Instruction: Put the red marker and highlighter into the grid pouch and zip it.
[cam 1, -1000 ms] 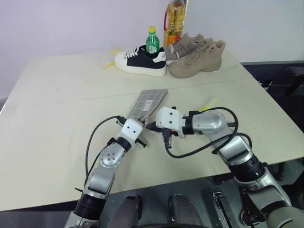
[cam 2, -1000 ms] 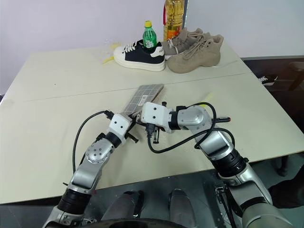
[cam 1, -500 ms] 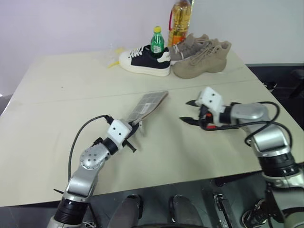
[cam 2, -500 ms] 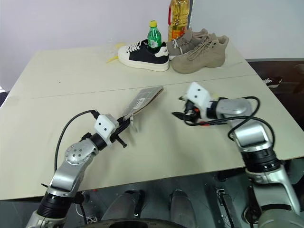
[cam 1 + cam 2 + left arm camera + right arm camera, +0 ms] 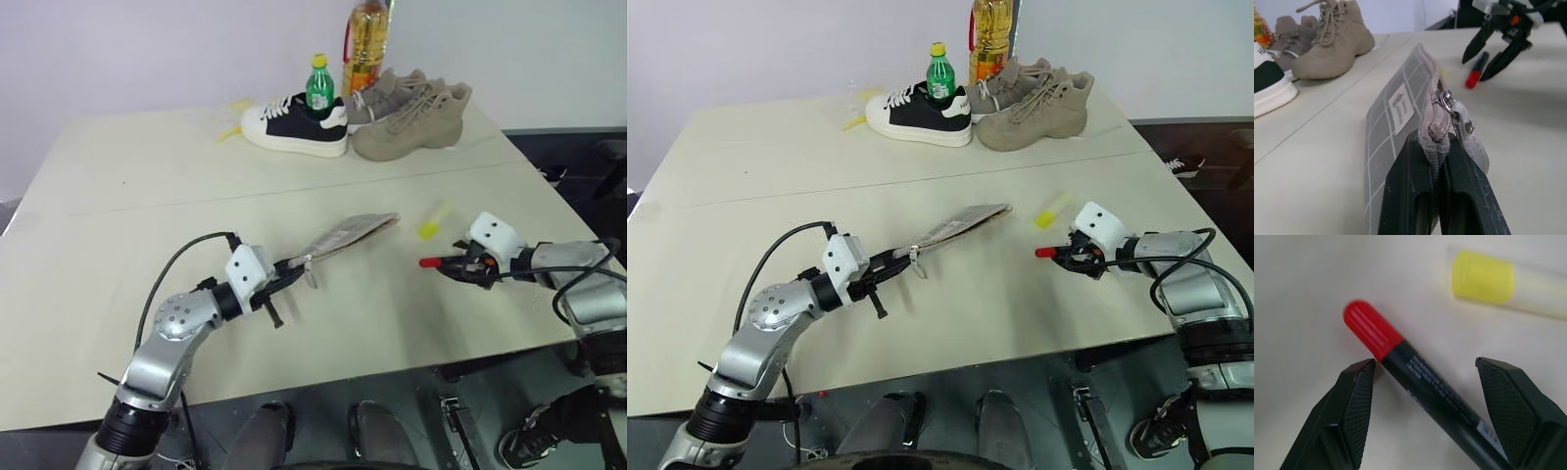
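Note:
I should close my right gripper on the marker (image 5: 1415, 372) now. My fingers are on either side of the marker, beside its black body (image 5: 1437, 394), so they would hold the marker.
The grid pouch (image 5: 348, 233), grey with white lines, is held on edge by its zipper end, my left gripper (image 5: 1435, 161) shut on it. Its silvery pull tab (image 5: 1449, 100) hangs just past the fingers. To the pouch's right, the red marker (image 5: 1415, 372) lies on the table, red cap and black barrel. My right gripper (image 5: 460, 269) is open and straddles the marker, a finger on each side, not closed on it. The yellow highlighter (image 5: 429, 223) lies on the table just beyond the marker, apart from both grippers.
At the table's far edge stand a black-and-white sneaker (image 5: 292, 125), tan boots (image 5: 409, 116), a green bottle (image 5: 315, 86) and an oil bottle (image 5: 364, 44). Pale-yellow scraps (image 5: 227, 132) lie left of the sneaker. The table's right edge (image 5: 573, 211) is close to my right arm.
My right gripper left the pouch, swung right and down to the marker, and opened. My left gripper drew the pouch back and turned it toward the right.

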